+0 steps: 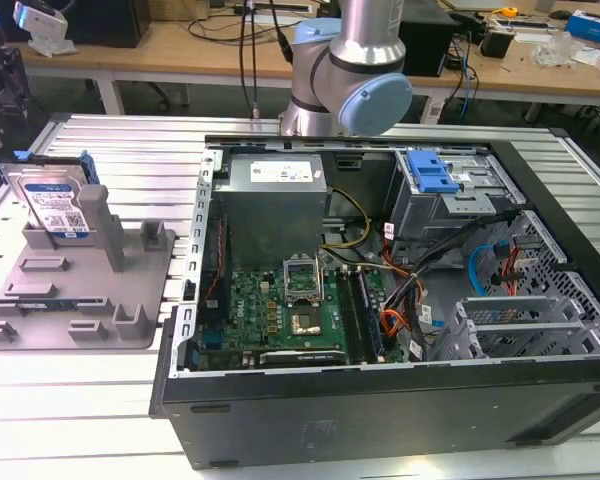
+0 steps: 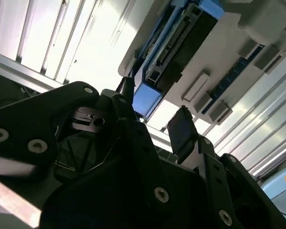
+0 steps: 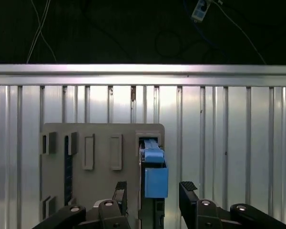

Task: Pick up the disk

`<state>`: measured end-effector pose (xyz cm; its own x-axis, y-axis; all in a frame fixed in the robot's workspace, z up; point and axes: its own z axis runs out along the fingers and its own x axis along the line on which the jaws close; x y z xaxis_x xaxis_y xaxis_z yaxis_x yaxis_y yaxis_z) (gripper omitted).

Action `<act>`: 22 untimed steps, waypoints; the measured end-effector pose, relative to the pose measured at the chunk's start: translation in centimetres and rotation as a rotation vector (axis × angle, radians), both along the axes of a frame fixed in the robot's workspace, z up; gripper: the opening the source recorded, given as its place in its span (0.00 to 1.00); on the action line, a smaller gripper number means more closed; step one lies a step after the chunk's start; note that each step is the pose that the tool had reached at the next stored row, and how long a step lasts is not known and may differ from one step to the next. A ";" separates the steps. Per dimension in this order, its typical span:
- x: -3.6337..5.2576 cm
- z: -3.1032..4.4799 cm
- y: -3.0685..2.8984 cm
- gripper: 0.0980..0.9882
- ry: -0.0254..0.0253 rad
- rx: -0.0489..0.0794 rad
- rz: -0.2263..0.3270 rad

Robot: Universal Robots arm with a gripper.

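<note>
My gripper needs to go lower before it closes on the disk, because its fingers are still above the disk's blue upper edge (image 1: pixel 55 158).
The disk (image 1: pixel 55 200) is a silver drive with a white-and-blue label and blue side rails. It stands upright in a slot of the grey holder plate (image 1: pixel 80 290) at the exterior view's left. In the first wrist view I look down on the disk's blue upper edge (image 3: pixel 155 171). My gripper (image 3: pixel 154 191) is open, one finger (image 3: pixel 120 191) on each side of that edge, and appears to hover above it. The second wrist view shows the disk's dark underside (image 2: pixel 181 38) beyond my gripper (image 2: pixel 155 114), apart from the fingers.
An open computer case (image 1: pixel 540 260) takes up the middle and right of the ribbed metal table (image 1: pixel 130 140). Inside are a grey power supply box (image 1: pixel 275 195), a green motherboard (image 1: pixel 280 310) and a blue drive-bay latch (image 1: pixel 430 172). The arm's joints (image 1: pixel 350 70) rise behind the case.
</note>
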<state>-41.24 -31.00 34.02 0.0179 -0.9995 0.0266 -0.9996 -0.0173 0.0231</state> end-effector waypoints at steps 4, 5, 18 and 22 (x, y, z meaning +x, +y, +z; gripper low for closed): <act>-0.29 -0.46 -0.02 0.52 0.0000 0.000 0.019; -0.29 -0.53 -0.02 0.52 0.0000 0.000 0.020; -0.02 -1.31 0.01 0.52 -0.0002 0.001 0.013; -0.06 -1.73 0.03 0.52 -0.0002 0.000 0.013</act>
<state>-41.30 -30.98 32.30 0.0311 -0.9992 0.0262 -0.9993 -0.0305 0.0229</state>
